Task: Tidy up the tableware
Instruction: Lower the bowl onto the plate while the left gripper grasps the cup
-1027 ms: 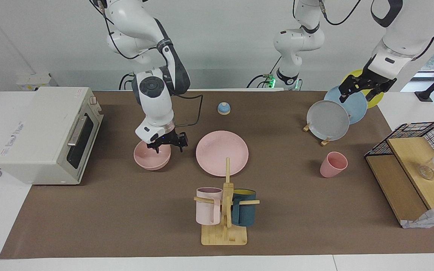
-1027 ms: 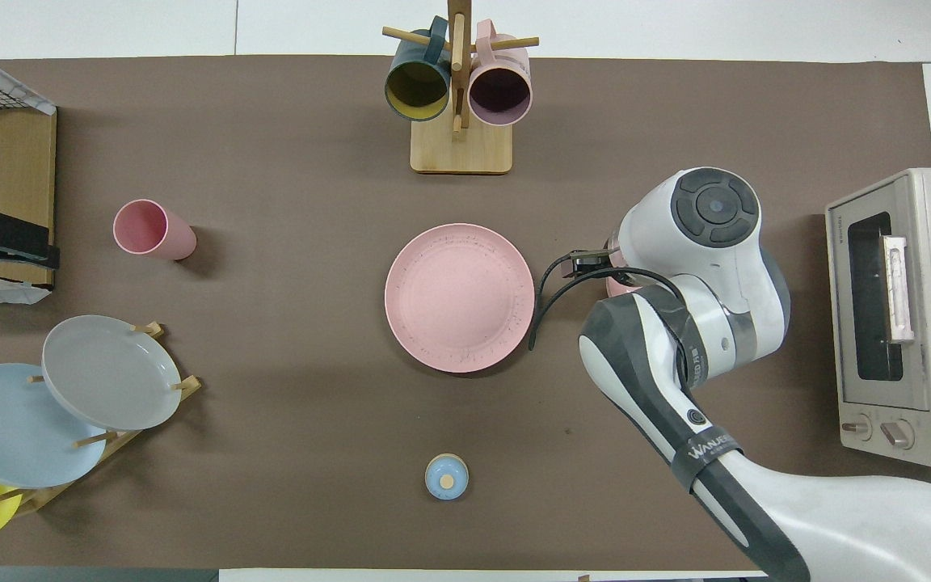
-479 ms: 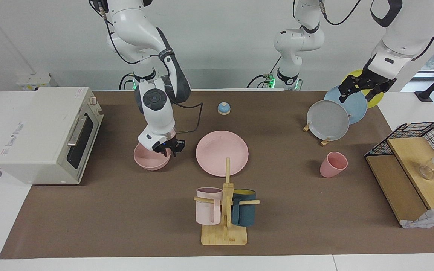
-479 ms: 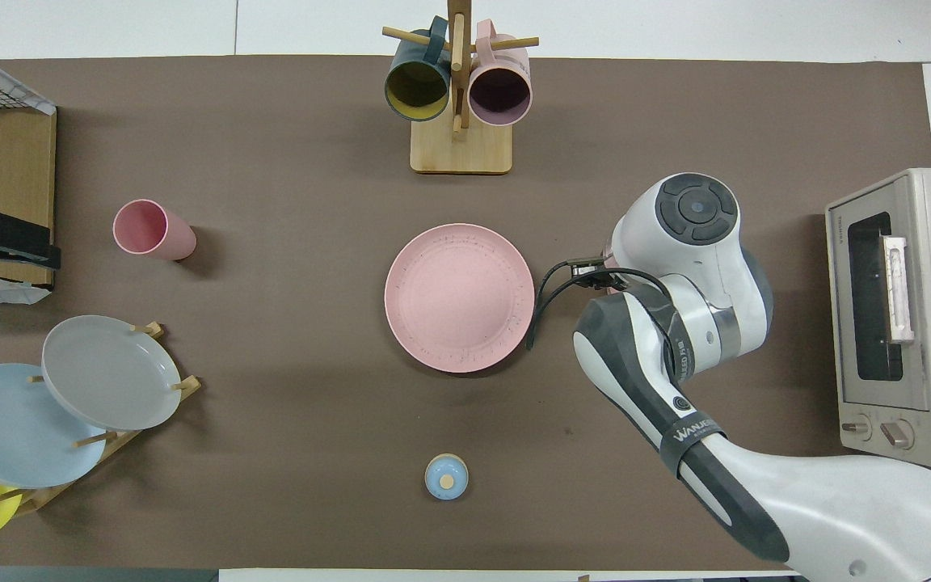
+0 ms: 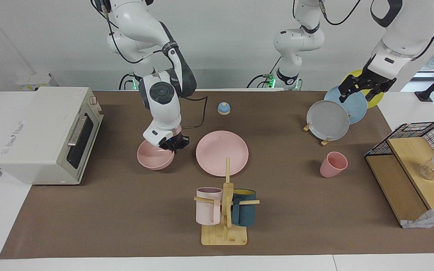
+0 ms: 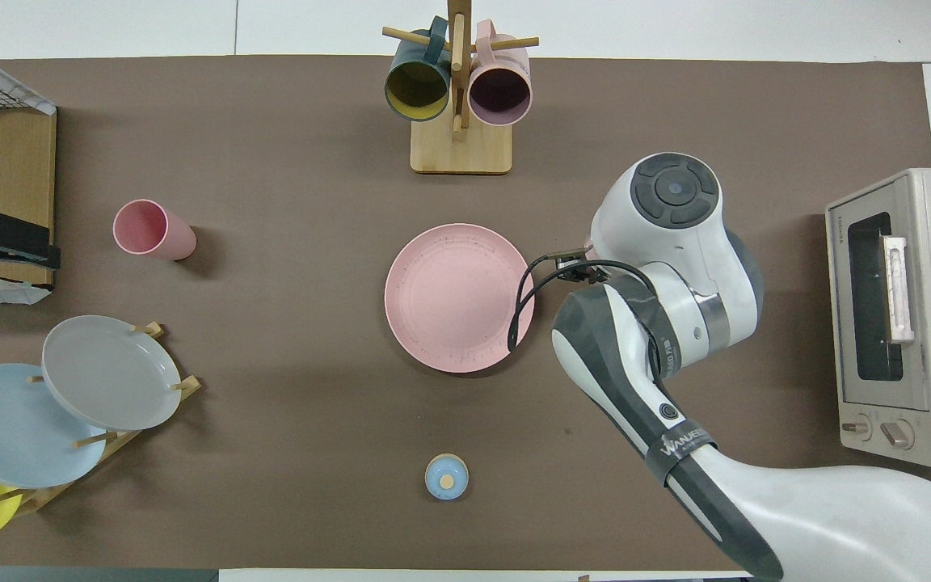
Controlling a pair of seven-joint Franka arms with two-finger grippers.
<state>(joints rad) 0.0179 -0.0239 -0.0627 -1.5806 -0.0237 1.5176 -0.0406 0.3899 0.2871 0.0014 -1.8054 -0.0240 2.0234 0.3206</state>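
I need to gather the tableware at the pink plate (image 6: 459,297), so next my left gripper needs to grab the small pink cup by its rim (image 6: 145,202).
The pink bowl (image 5: 155,157) sits tilted beside the pink plate (image 5: 222,152), toward the right arm's end of the table. My right gripper (image 5: 170,145) is shut on the bowl's rim at the side toward the plate. In the overhead view the right arm hides the bowl; the plate (image 6: 459,297) shows in the middle. The pink cup (image 5: 333,164) stands alone toward the left arm's end and also shows in the overhead view (image 6: 152,230). My left gripper (image 5: 360,89) waits, open and empty, high beside the wire shelf.
A toaster oven (image 5: 47,131) stands at the right arm's end. A wooden mug tree (image 5: 224,210) with two handled mugs stands farther from the robots than the plate. A rack with grey (image 5: 328,120), blue and yellow plates, a wire shelf (image 5: 416,165) and a blue bell (image 5: 223,108) are also there.
My right gripper has closed on the bowl's rim and moved it a little toward the plate, tilting it. The left arm has not moved.
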